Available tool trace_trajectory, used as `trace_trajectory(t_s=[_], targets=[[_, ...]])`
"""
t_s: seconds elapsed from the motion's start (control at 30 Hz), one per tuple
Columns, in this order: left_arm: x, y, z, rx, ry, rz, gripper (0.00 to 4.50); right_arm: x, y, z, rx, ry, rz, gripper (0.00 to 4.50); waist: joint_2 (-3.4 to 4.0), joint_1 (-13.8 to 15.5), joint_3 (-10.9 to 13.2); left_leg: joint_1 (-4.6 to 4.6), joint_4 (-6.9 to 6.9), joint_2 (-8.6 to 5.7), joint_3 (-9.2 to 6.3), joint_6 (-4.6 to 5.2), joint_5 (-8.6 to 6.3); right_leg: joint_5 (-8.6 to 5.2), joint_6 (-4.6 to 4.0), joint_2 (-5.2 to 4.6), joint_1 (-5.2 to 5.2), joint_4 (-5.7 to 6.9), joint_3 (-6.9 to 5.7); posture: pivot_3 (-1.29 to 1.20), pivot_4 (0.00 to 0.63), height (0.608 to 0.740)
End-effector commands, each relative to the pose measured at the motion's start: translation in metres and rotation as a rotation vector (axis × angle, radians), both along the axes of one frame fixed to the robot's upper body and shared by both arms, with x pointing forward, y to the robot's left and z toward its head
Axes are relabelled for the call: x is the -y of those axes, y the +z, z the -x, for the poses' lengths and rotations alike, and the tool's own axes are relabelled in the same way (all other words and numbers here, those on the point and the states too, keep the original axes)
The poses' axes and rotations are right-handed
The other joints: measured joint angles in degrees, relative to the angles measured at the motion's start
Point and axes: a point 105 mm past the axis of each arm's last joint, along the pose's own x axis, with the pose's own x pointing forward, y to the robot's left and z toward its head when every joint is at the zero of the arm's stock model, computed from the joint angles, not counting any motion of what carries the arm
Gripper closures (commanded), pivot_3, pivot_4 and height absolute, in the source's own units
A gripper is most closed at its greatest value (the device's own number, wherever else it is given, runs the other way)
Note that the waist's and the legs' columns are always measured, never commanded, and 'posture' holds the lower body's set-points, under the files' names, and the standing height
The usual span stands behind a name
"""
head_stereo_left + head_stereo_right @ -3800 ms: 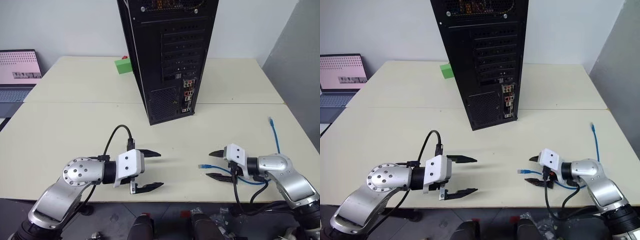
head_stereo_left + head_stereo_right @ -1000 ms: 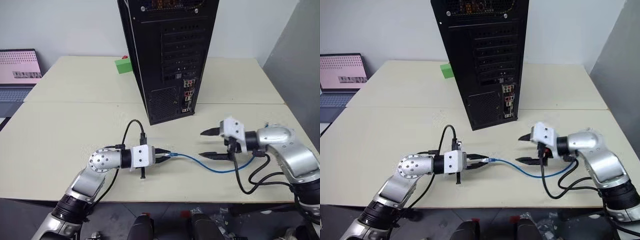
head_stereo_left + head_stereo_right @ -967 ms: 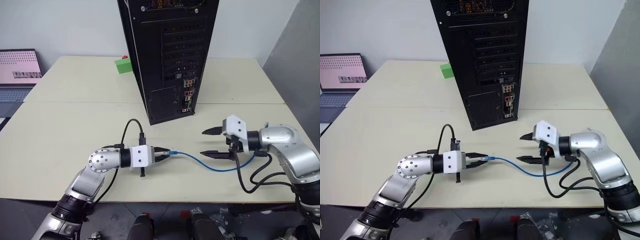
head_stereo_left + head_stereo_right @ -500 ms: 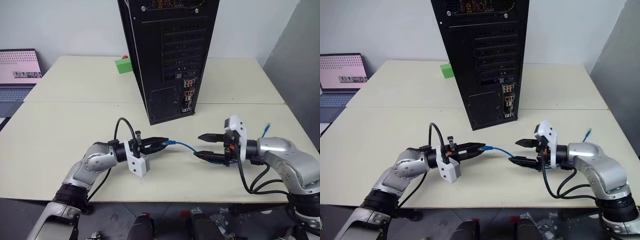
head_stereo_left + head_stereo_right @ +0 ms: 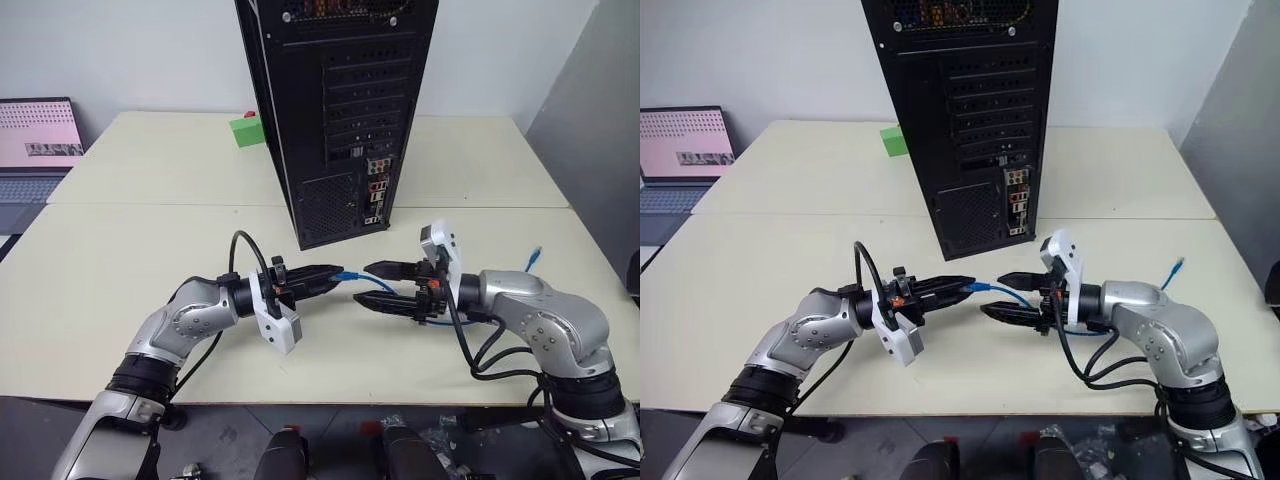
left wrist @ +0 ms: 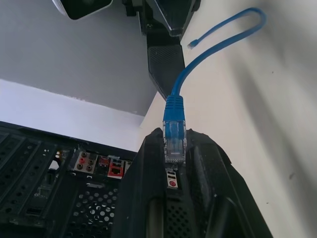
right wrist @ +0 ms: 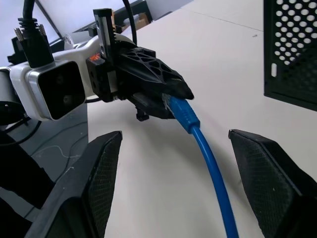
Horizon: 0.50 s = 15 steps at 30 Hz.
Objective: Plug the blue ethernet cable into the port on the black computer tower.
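I should next grab the cable just behind its plug (image 7: 197, 130) with my right gripper, so that the blue ethernet cable's clear plug (image 7: 167, 100) stays free to go into the tower's port.
The black computer tower (image 5: 330, 110) stands at the table's middle back, its rear panel facing me. Its port sits among small coloured connectors (image 5: 375, 188) low on that panel; I cannot tell which socket it is. My left gripper (image 5: 335, 275) is shut on the clear plug (image 6: 174, 144) of the blue ethernet cable (image 5: 392, 293), held above the table in front of the tower and pointing right. My right gripper (image 5: 365, 284) faces it, open, one finger on each side of the cable (image 7: 208, 163) just behind the plug, not touching it. The cable's other end (image 5: 537, 250) lies at the right.
A grey laptop (image 5: 35, 140) with a pink screen sits at the far left edge. A green block (image 5: 245, 131) lies behind the tower's left side. A seam (image 5: 150, 205) crosses the cream table. A grey wall (image 5: 590, 120) borders the right side.
Both grippers have come together in front of the tower. The left rose and rolled with the plug. The right moved left, so its open fingers now flank the cable behind the plug.
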Motion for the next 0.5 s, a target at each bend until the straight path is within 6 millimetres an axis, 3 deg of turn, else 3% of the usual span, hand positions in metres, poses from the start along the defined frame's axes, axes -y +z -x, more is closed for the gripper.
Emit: trace_trajectory(t_s=[0.03,0.2,0.5], targets=[[0.0052,0.0110,0.0064,0.058,-0.039,0.016,4.21,-0.0050,0.0101,0.0006,0.009,0.033,-0.038,0.85,0.00,0.0,0.0,0.00,0.00,0.00,0.00,0.00,0.00,0.00,0.00,0.00,0.00,0.00,0.00,0.00,0.150,0.740],[0.0063,0.0137,0.0083,0.072,-0.047,0.024,4.21,-0.0057,0.0126,-0.0022,-0.006,0.039,-0.055,0.85,0.00,0.0,0.0,0.00,0.00,0.00,0.00,0.00,0.00,0.00,0.00,0.00,-0.01,0.00,0.00,0.00,0.150,0.740],[0.0097,0.0175,0.0115,0.093,-0.062,0.038,4.21,-0.0037,0.0162,-0.0020,-0.034,0.068,-0.075,2.99,0.00,0.0,0.0,0.00,0.00,0.00,0.00,0.00,0.00,0.00,0.00,0.00,-0.01,0.00,0.00,0.00,0.150,0.740]])
